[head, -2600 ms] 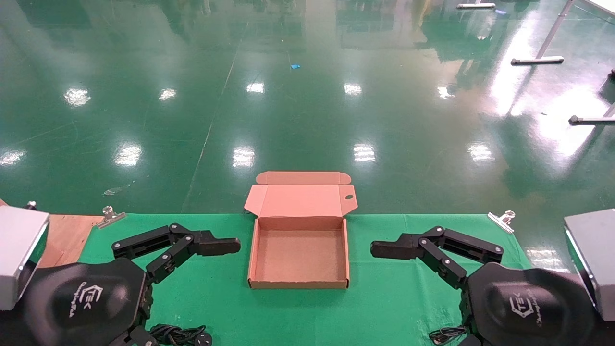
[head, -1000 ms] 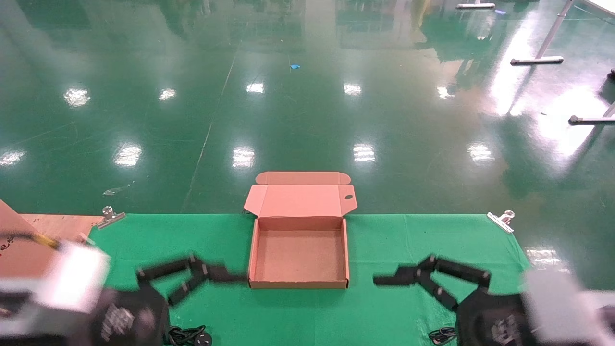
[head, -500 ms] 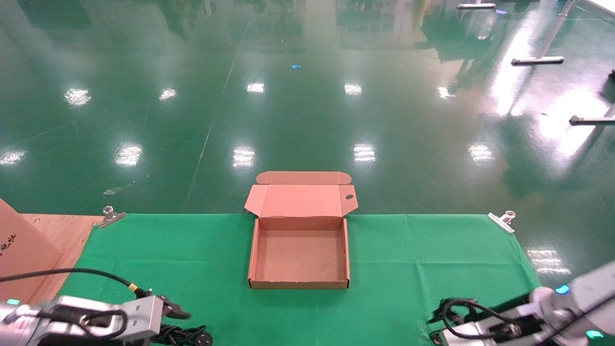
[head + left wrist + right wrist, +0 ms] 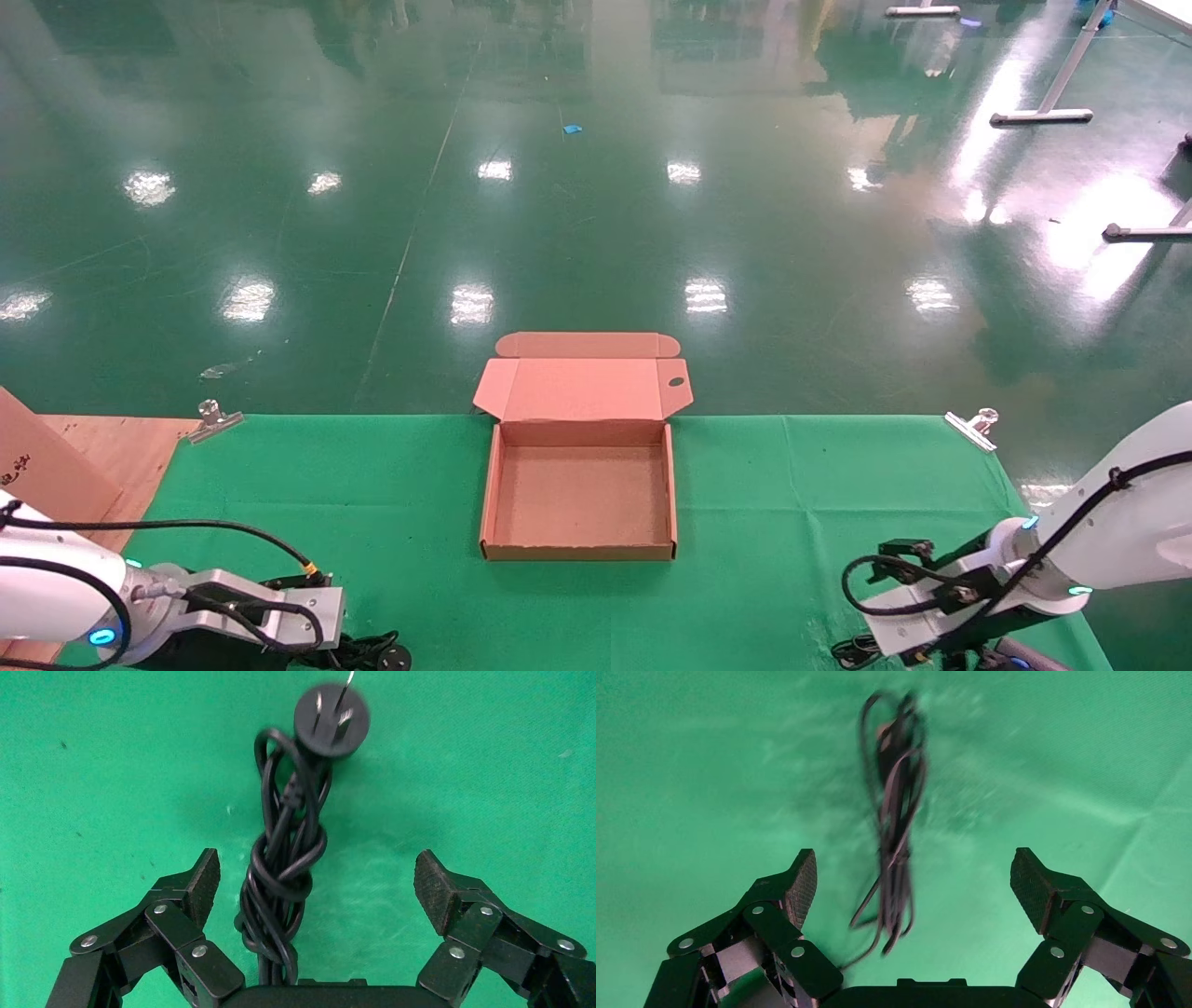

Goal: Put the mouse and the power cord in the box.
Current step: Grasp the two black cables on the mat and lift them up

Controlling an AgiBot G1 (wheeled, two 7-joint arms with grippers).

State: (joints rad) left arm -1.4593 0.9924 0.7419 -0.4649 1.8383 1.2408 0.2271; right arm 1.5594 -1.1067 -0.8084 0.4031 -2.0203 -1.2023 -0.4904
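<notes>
My right gripper should move about 2 cm along the thin black wire bundle (image 4: 856, 650) (image 4: 895, 839) toward its plug end next, before it closes on the bundle, since its open fingers are still nearer the other end.
The box (image 4: 578, 550) lies open and empty at the middle of the green cloth, its lid flap (image 4: 582, 390) folded back. The power cord (image 4: 284, 870), a thick black twisted bundle with a round plug (image 4: 331, 721), lies between the fingers of my left gripper (image 4: 318, 874), which is open just above it at the near left edge; its plug (image 4: 392, 656) also shows in the head view. My right gripper (image 4: 914, 874) is open over a bundle of thin black wire (image 4: 896, 822) at the near right edge. The mouse body is out of view.
Green cloth (image 4: 801, 494) covers the table. Metal clips (image 4: 213, 419) (image 4: 974, 425) hold its far corners. A brown board (image 4: 42, 471) leans at the far left. My left arm (image 4: 56, 596) and right arm (image 4: 1108, 531) reach in from the near corners.
Both arms have left their places beside the box and swung down to the table's near edge. Their grippers now point at the cloth, the left over the power cord, the right over the thin wire.
</notes>
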